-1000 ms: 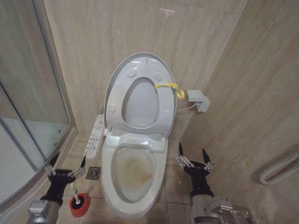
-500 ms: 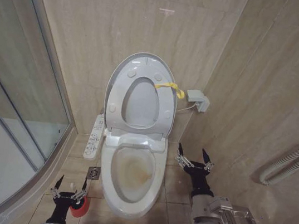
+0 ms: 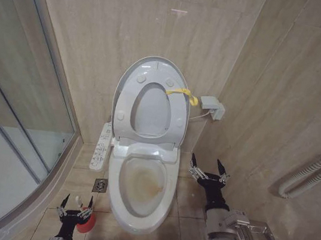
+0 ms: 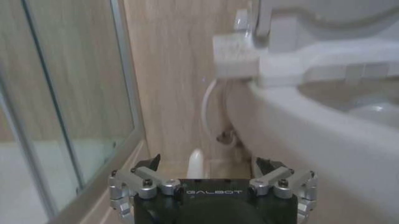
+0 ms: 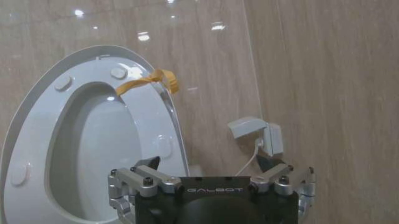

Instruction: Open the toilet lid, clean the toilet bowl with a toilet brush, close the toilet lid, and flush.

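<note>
I should next grab the toilet brush with my left gripper by its pale upright handle [image 3: 78,201], since the red cup holder surrounds the brush's lower end.
The toilet lid [image 3: 152,108] stands raised against the wall with the seat ring [image 3: 125,104] up in front of it, a yellow loop tag [image 3: 182,92] at its edge. Below them the toilet bowl [image 3: 141,185] lies uncovered, stained brownish-yellow. On the floor left of the bowl is the red cup holder [image 3: 88,224]; my left gripper [image 3: 77,206] hovers open just over it. In the left wrist view the toilet brush's pale handle [image 4: 195,164] stands between the open fingers of the left gripper [image 4: 207,162]. My right gripper [image 3: 208,169] waits open right of the bowl, facing the lid [image 5: 93,135].
A curved glass shower enclosure [image 3: 23,105] bounds the left side. The button panel arm [image 3: 102,146] juts out at the bowl's left, with a floor drain [image 3: 100,185] beside it. A white box [image 3: 212,107] and a hose [image 3: 313,170] hang on the right wall.
My left gripper has dropped and drawn back toward the view's bottom edge, ending over the red cup holder. The right arm and the raised lid have stayed put.
</note>
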You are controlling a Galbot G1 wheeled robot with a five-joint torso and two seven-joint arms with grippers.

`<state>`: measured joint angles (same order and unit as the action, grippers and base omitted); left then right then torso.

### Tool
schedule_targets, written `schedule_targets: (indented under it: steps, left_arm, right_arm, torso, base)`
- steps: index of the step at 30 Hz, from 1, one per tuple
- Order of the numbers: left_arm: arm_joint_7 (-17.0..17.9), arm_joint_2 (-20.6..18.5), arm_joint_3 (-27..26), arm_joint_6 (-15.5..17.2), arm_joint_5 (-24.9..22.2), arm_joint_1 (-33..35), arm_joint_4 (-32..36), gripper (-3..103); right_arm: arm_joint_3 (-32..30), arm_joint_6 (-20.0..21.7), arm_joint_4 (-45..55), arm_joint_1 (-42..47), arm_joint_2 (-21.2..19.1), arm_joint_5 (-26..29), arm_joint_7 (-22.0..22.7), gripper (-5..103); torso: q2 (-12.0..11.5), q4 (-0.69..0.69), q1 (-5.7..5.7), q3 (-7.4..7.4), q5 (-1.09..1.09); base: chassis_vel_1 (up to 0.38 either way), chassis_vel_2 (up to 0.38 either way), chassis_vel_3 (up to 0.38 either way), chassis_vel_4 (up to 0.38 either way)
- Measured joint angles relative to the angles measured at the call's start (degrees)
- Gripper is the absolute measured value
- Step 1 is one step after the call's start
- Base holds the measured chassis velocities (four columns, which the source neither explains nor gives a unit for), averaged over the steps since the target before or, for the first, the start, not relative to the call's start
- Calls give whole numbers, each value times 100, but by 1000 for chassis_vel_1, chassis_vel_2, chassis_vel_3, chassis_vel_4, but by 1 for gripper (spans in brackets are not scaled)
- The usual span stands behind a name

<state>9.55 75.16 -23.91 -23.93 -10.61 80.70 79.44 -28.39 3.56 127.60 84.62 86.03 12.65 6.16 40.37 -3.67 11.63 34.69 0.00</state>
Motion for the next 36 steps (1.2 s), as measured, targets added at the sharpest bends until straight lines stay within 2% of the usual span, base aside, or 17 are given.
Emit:
schedule_targets:
  steps: [13,15,21,22,29,30,36]
  left_arm:
    - [-586,-13,96,-277,-244,-707,-1281,100]
    - [-609,-3,96,-282,-241,-753,-1346,103]
    - [-742,49,111,-279,-243,-833,-1490,103]
    - [-760,51,105,-280,-228,-848,-1523,86]
    - [-918,61,53,-390,-193,-910,-1632,86]
    - [-936,61,41,-418,-185,-917,-1652,58]
    - [-977,57,4,-485,-157,-908,-1657,58]
  right_arm:
    - [0,0,0,0,0,0,0,100]
    - [0,0,0,0,0,0,0,100]
    - [0,0,0,0,0,0,0,100]
    - [0,0,0,0,0,0,-1,100]
    - [0,0,0,0,0,0,0,100]
    - [0,0,0,0,0,0,0,100]
    - [0,0,0,0,0,0,0,100]
  torso:
    - [0,0,0,0,0]
    - [0,-1,0,0,0]
    - [0,0,0,0,0]
    - [0,0,0,0,0]
    - [0,-1,0,0,0]
    - [0,0,0,0,0]
    - [0,0,0,0,0]
  base:
    - [0,0,0,0]
    - [0,0,0,0]
    - [0,0,0,0]
    - [0,0,0,0]
    - [0,0,0,0]
    - [0,0,0,0]
    - [0,0,0,0]
